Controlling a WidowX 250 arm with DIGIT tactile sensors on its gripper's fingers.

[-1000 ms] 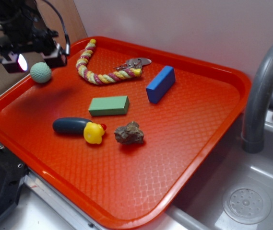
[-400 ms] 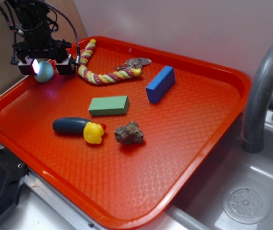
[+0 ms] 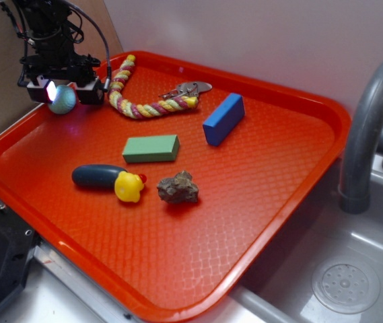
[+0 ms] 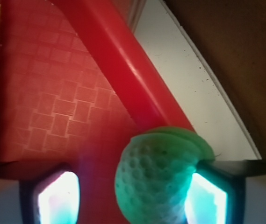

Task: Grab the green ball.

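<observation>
I need to get the green ball [image 3: 62,100] off the red tray next, so I should grab it by its dimpled round sides with my gripper.
The green ball [image 3: 62,100], pale mint and dimpled, lies in the far-left corner of the red tray [image 3: 279,168], close to its rim. My gripper [image 3: 63,91] has come down over it, and its glowing fingers [image 3: 91,92] stand one on each side. In the wrist view the green ball [image 4: 156,179] rests against the right pad [image 4: 208,201], while a strip of tray floor shows between it and the left pad [image 4: 58,199]. The gripper [image 4: 133,200] is open around the ball. The tray's rim [image 4: 118,60] runs diagonally just beyond the ball.
A striped rope [image 3: 120,87] and metal keys [image 3: 190,87] lie just right of the gripper. A blue block [image 3: 223,119], a flat green block [image 3: 151,149], a dark capsule [image 3: 95,176], a yellow duck [image 3: 129,186] and a rock [image 3: 178,188] lie mid-tray. A faucet [image 3: 366,128] and sink drain [image 3: 344,286] are at the right.
The gripper has dropped from above and left of the ball until its fingers straddle it. Over the last 0.4 s it barely moved.
</observation>
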